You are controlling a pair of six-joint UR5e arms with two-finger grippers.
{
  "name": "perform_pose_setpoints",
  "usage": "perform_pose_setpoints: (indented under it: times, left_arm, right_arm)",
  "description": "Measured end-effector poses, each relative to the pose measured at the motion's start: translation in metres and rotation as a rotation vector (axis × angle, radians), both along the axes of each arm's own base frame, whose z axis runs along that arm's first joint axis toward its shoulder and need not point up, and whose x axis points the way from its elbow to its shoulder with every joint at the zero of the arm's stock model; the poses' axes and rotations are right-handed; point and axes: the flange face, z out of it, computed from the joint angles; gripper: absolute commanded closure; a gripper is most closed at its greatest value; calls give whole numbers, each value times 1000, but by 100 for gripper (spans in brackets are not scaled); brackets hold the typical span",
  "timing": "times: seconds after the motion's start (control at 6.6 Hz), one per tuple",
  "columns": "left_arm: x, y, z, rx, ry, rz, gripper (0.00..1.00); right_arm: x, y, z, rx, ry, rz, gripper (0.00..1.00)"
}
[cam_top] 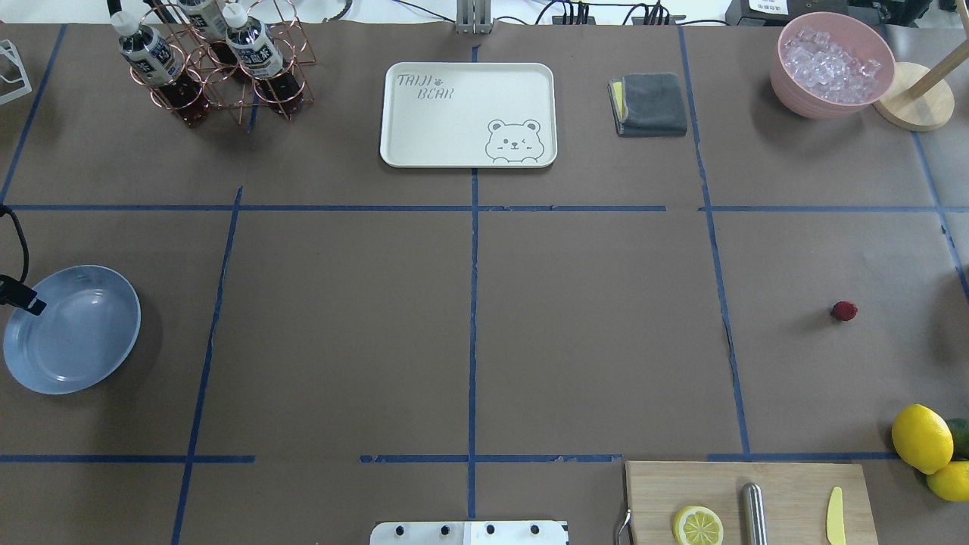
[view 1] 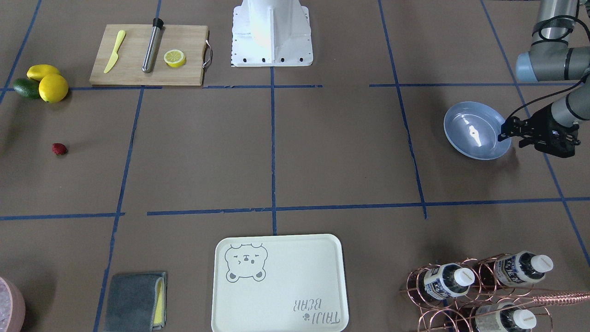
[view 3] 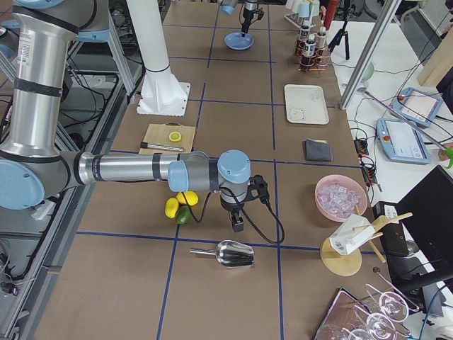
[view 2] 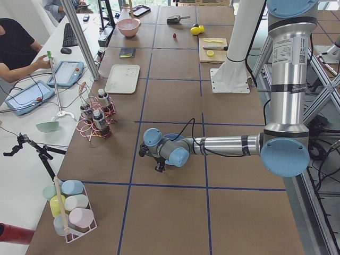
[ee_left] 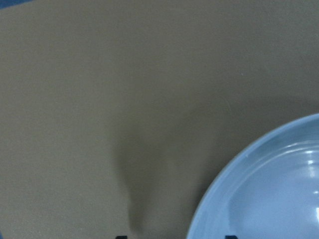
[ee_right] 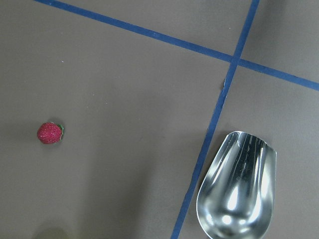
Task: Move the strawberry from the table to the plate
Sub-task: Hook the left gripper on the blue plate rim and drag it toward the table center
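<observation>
The light-blue plate needs to come within reach of the strawberry (view 1: pixel 59 149), so my left gripper should next grab the plate by its rim (view 1: pixel 505 122).
The strawberry (view 1: pixel 59 149), small and dark red, lies alone on the brown table (view 1: pixel 322 152). It also shows in the overhead view (cam_top: pixel 844 310) and at the left of the right wrist view (ee_right: pixel 50 133). The light-blue plate (view 1: pixel 474 131) sits far across the table with nothing on it. My left gripper (view 1: pixel 505 130) is open, low at the plate's outer rim (ee_left: pixel 234 174). My right gripper (view 3: pixel 237 223) hangs open over the table near the lemons.
Two lemons and an avocado (view 1: pixel 46 83) lie close to the strawberry. A cutting board (view 1: pixel 147 55) carries a lemon half, a knife and a metal rod. A metal scoop (ee_right: pixel 239 189), the bear tray (view 1: pixel 279 283), a bottle rack (view 1: pixel 479 290) and an ice bowl (cam_top: pixel 833 64) stand around the table.
</observation>
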Motion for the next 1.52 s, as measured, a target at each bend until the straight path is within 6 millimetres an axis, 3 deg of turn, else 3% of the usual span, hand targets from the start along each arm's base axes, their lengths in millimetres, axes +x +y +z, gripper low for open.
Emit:
perform_pose_setpoints:
  times: [0.15, 0.61, 0.76, 1.06, 1.36, 1.52]
  left_arm:
    - [2, 1, 0, 2, 0, 4, 100]
    - [4, -1, -6, 2, 10, 6, 100]
    - [7, -2, -18, -1, 39, 13, 100]
    - [16, -2, -70, -76, 169, 15, 100]
    - [28, -11, -144, -161, 247, -60, 100]
    - [46, -11, -183, -189, 285, -79, 100]
  right_arm:
    - [0, 0, 0, 0, 0, 0, 0]
    - [0, 0, -1, 2, -1, 0, 0]
    - [0, 0, -1, 3, -2, 0, 0]
    - [0, 0, -3, 8, -5, -1, 0]
    - [0, -2, -4, 12, -2, -1, 0]
    - [0, -2, -5, 14, -1, -1, 0]
